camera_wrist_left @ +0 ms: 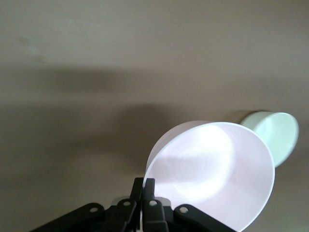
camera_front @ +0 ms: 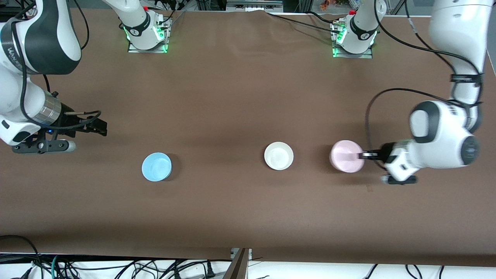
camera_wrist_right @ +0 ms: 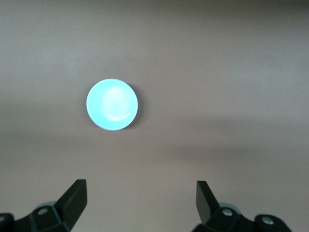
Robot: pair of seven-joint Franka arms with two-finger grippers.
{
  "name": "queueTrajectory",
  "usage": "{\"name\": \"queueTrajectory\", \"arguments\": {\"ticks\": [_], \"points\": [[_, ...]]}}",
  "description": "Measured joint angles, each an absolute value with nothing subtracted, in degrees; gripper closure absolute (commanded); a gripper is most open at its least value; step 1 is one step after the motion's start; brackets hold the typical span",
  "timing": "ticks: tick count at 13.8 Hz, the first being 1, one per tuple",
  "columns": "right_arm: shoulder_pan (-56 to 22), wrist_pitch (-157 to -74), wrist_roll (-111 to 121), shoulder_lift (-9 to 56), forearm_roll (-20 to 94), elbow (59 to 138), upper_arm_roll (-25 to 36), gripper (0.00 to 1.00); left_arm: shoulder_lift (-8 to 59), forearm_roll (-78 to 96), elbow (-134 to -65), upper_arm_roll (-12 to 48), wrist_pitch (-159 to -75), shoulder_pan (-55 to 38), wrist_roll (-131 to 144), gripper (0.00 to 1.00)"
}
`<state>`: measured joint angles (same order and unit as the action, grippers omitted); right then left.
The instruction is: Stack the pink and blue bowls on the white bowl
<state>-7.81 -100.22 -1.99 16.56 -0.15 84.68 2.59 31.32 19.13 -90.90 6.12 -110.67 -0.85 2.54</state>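
I need to pinch the blue bowl (camera_front: 156, 166) by its rim with my right gripper next, to stack it onto the white bowl (camera_front: 278, 155).
The pink bowl (camera_front: 346, 155) is toward the left arm's end of the table, and my left gripper (camera_front: 358, 156) is shut on its rim. In the left wrist view the fingers pinch the thin wall of the pink bowl (camera_wrist_left: 212, 169), one inside and one outside, at my left gripper (camera_wrist_left: 148, 186). The white bowl (camera_front: 278, 155) (camera_wrist_left: 272, 133) stands upright beside it, apart. The blue bowl (camera_front: 156, 166) (camera_wrist_right: 112, 104) rests toward the right arm's end. My right gripper (camera_front: 97, 128) (camera_wrist_right: 141, 191) hangs open and empty over bare table, away from the blue bowl.
The brown table (camera_front: 232, 97) carries only the three bowls. Both arm bases (camera_front: 147, 35) stand along the edge farthest from the front camera. Cables (camera_front: 116, 267) lie below the near edge.
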Motion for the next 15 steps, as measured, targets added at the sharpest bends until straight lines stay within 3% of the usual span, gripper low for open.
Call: {"name": "queueTrajectory", "arguments": {"ticks": [7, 13, 15], "points": [[-7.83, -111.19, -1.08, 29.15, 1.82, 85.04, 2.22, 0.02, 33.95, 10.27, -90.96, 16.13, -121.34, -7.3, 21.11, 1.0], [-8.76, -122.2, -1.09, 39.38, 2.47, 85.02, 1.62, 0.17, 38.84, 5.47, -91.03, 17.7, -127.95, -9.57, 26.43, 1.0], [-9.66, -123.58, -1.14, 41.1, 3.04, 85.03, 1.57, 0.29, 39.08, 4.72, -91.03, 17.77, -128.03, -9.81, 26.52, 1.0]]}}
